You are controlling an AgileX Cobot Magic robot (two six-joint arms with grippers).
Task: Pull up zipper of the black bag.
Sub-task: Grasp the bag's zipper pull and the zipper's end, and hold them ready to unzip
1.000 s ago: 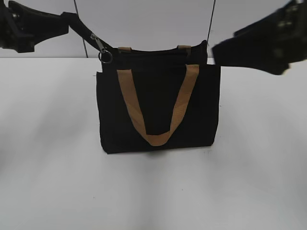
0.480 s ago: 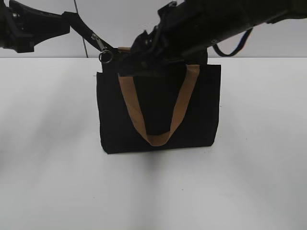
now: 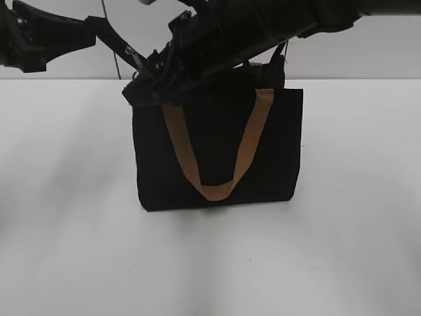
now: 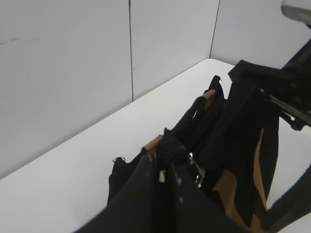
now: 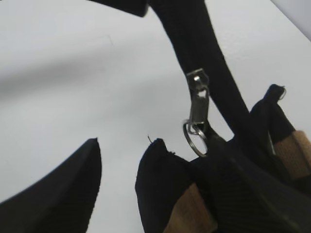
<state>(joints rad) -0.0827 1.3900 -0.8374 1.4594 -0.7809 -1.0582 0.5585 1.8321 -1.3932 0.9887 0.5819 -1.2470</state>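
The right gripper grabs the pull tab by its ring [image 5: 194,138] next, to pull the zipper closed along the black bag.
The black bag [image 3: 217,151] stands upright on the white table with a tan handle [image 3: 217,187] hanging down its front. My left gripper [image 3: 92,29] is shut on the black fabric end strip of the zipper and holds it taut up and to the left. In the left wrist view the jaws [image 4: 163,167] pinch that strip, with the silver pull tab [image 4: 197,171] just beyond. My right gripper [image 3: 141,89] has reached across to the bag's top left corner. In the right wrist view it [image 5: 146,160] is open. The zipper pull with its ring [image 5: 197,116] hangs just ahead of it, untouched.
The white table [image 3: 66,230] ends at a pale panelled wall [image 3: 368,59] close behind the bag. The right arm [image 3: 263,33] lies across the bag's top edge and hides most of the zipper line. The bag's frayed left corner [image 5: 160,165] sits between the right fingers.
The right arm has swung from the right edge across the bag's top to its left corner, close to the zipper pull. The left gripper has kept the strip taut in place.
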